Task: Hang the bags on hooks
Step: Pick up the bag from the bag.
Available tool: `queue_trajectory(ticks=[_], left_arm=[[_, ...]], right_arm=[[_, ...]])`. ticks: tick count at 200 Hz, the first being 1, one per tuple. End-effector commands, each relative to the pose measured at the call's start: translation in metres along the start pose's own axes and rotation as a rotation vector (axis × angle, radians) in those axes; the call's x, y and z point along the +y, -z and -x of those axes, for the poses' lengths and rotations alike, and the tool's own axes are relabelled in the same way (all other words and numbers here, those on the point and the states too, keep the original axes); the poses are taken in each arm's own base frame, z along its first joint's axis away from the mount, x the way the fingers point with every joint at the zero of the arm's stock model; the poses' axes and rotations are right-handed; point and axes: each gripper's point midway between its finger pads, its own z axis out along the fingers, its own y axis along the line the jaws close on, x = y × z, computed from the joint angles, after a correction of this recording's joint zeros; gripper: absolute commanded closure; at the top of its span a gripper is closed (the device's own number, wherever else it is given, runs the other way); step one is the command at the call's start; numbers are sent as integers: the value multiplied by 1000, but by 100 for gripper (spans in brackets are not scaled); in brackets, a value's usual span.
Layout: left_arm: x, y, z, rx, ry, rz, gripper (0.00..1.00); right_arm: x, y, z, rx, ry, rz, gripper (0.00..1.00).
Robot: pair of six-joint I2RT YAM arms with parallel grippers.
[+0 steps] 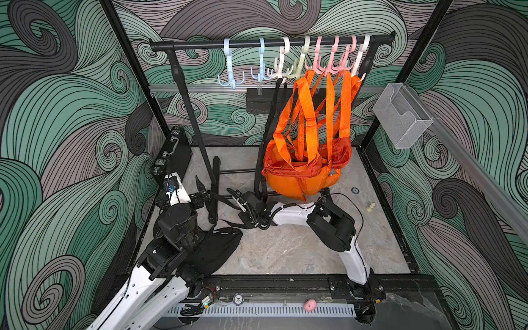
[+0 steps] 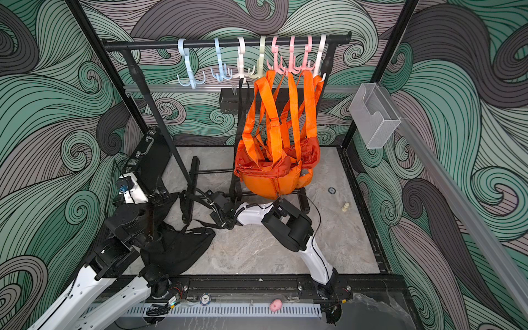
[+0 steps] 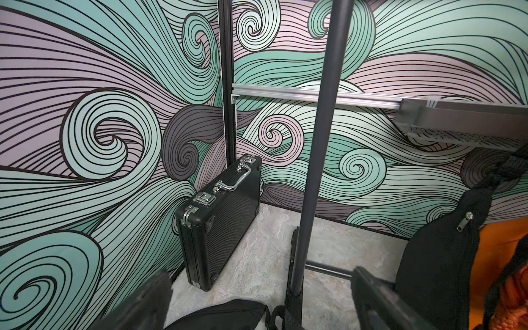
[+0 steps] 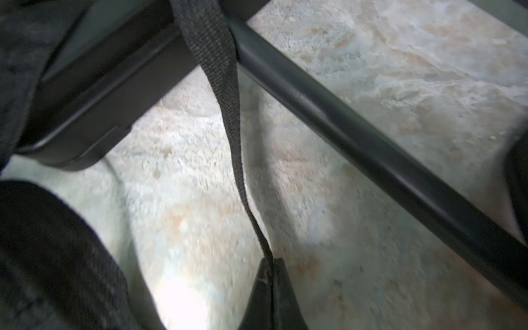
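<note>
The black bag's strap is to hang on a hook by a span between my two grippers, so my left gripper will next grab the strap apart from my right gripper.
A black bag [image 1: 217, 248] [image 2: 183, 251] lies crumpled on the floor at the front left, partly under my left arm. Another black bag's thin strap [image 4: 228, 108] runs across the floor and over the rack's foot [image 4: 94, 94]. My right gripper [image 1: 253, 225] [image 4: 273, 260] is low by the floor and shut on that strap. My left gripper [image 1: 204, 190] [image 3: 263, 303] stands open above the bag's edge [image 3: 223, 314] with nothing between its fingers, facing the rack's upright [image 3: 320, 160]. Pastel hooks hang on the rail; two blue hooks [image 1: 231, 77] at its left end are bare.
Orange bags [image 1: 303, 171] hang from the pink hooks, and another black bag [image 3: 443, 257] hangs beside them. A black case [image 1: 174, 151] leans in the back left corner. A wire basket [image 1: 400, 117] is on the right wall. A small white piece [image 1: 370, 207] lies on the floor.
</note>
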Motion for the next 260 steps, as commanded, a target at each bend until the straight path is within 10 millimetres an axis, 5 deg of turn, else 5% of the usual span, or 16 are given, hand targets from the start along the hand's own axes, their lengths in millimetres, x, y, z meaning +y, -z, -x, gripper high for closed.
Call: queue_trajectory(ticks=[1,42,76,104,147,260], left_arm=[[-18,0,2,-7,-25,-105,1],[-93,27,-8,5,-139,-572,1],[-117,41,0,12,-176,-727,2],[-138,47,-1,40,-186,-828,1],[-167,54,-10,116,-188,-958,4],[-159,17,-12,119,-250,-769,29]], right_arm=[[0,50,46,-122,28,23,100],[5,144,101,-303,74,93,100],[14,222,137,-433,119,171,100],[23,266,156,-492,153,240,100],[30,306,169,-546,183,293,100],[51,388,172,-610,249,468,100]])
